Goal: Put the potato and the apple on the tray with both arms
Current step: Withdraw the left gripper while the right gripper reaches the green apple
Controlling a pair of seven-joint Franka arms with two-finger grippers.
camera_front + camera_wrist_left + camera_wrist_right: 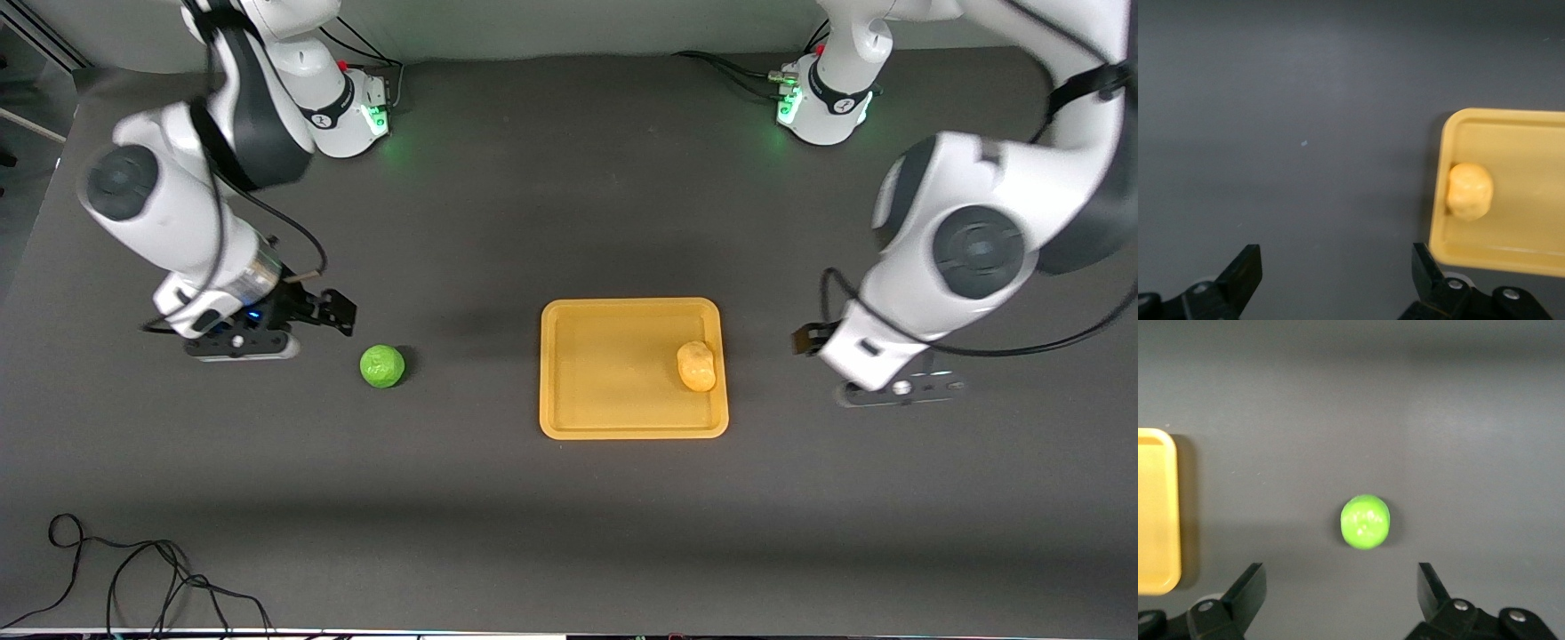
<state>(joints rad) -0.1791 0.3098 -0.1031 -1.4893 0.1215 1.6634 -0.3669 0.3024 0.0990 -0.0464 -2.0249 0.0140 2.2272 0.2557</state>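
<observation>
I need to set the green apple (382, 366) on the orange-yellow tray (631, 306), so my right gripper next needs to grab the apple by its rounded sides.
The orange-yellow tray (631, 306) lies mid-table. The pale yellow potato (696, 365) rests in it, close to the rim on the left arm's end. The green apple (382, 366) sits on the bare table beside the tray, toward the right arm's end. My right gripper (242, 347) hangs open over the table just past the apple; its wrist view shows the apple (1365, 521) ahead of the empty open gripper (1341, 579) and a strip of tray (1155, 513). My left gripper (900, 389) hangs open beside the tray; its wrist view shows its empty open gripper (1336, 260), the potato (1469, 191) and the tray (1525, 143).
Loose black cables (133, 578) lie near the table's front edge at the right arm's end. The arm bases (351, 107) (822, 98) glow green along the edge farthest from the front camera. Dark matte tabletop surrounds the tray.
</observation>
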